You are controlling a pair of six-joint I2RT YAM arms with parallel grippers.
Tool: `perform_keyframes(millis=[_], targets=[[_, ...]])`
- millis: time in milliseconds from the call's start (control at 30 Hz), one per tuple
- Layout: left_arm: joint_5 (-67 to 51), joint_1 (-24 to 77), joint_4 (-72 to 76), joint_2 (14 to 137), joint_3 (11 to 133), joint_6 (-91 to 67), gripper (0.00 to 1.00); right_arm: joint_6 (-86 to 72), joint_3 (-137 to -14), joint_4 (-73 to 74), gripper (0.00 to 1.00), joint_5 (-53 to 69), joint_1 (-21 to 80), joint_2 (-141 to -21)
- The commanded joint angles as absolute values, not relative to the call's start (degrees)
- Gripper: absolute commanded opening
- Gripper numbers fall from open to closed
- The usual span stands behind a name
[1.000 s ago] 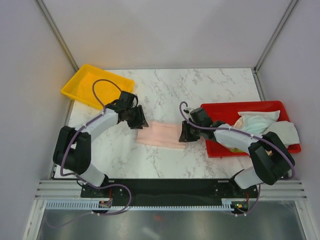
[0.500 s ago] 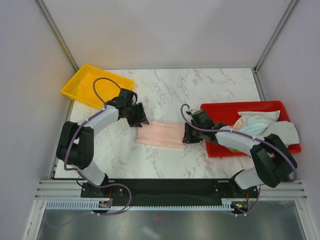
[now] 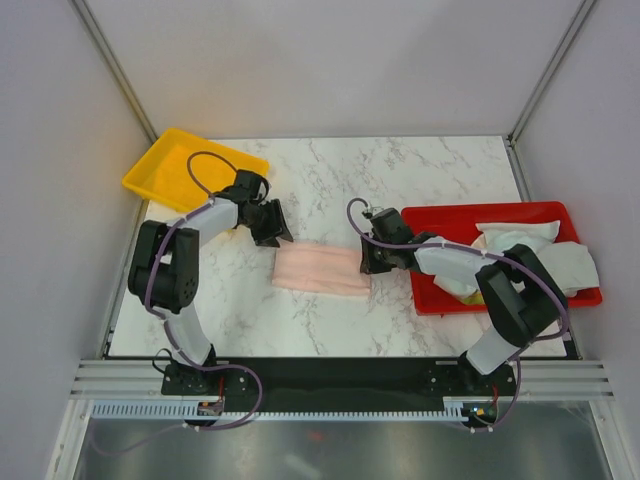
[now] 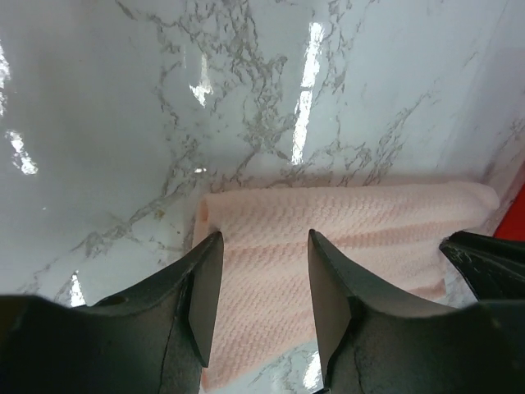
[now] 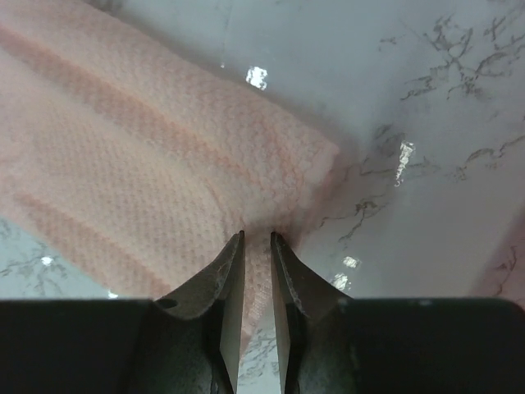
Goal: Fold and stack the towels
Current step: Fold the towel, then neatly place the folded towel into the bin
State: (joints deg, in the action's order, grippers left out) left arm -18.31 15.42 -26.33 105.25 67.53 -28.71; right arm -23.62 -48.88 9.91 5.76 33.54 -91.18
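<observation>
The left gripper grabs the folded pink towel by its end nearest the yellow tray next, so that it trails flat for stacking there.
A pale pink towel lies folded into a long strip on the marble table. My left gripper is open at the strip's left end; in the left wrist view its fingers straddle the pink towel without pinching it. My right gripper is at the strip's right end. In the right wrist view my right gripper is slightly open just over the pink towel. More towels sit crumpled in the red tray: a cream one, a mint green one and a grey one.
The red tray stands at the right edge of the table, close behind my right gripper. A yellow tray sits at the far left corner. White walls enclose the table on three sides.
My left gripper has opened wider and drawn back a little from the towel's left end. The right gripper has shifted slightly toward the far side, still at the towel's right end.
</observation>
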Motion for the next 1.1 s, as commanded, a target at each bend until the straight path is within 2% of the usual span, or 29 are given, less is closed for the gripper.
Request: perform_keyframes(millis=[0,133,300,433,633,667,833,1067], targets=[[-19.87,15.03,-26.62,99.59,70.05,-25.84,0.54,-20.4,-50.45,9.4,0.27,2.2,33.66,-94.47],[-16.7,15.03,-31.9,94.67,71.37,-24.52,0.56,-18.73,-50.62,10.46,0.26,0.53,33.22,-94.22],[-14.25,15.12,-32.25,92.02,64.17,-25.66,0.56,-17.41,-51.68,12.21,0.27,0.87,32.96,-92.2],[-15.38,15.03,-31.38,93.25,59.52,-26.37,0.65,-18.01,-53.43,13.36,0.29,6.06,32.96,-88.78],[-14.68,15.12,-28.3,94.38,58.8,-25.14,0.7,-18.63,-54.22,16.25,0.44,8.96,33.05,-79.9],[-14.42,15.12,-28.3,94.83,58.8,-24.96,0.7,-18.55,-54.32,16.61,0.51,9.05,33.05,-77.98],[-15.12,15.29,-27.86,97.2,57.31,-24.0,0.72,-17.84,-54.4,18.36,0.65,7.39,33.05,-74.8],[-17.75,17.84,-26.9,97.74,55.9,-23.82,0.72,-16.88,-54.4,19.95,0.67,7.12,33.05,-71.55]])
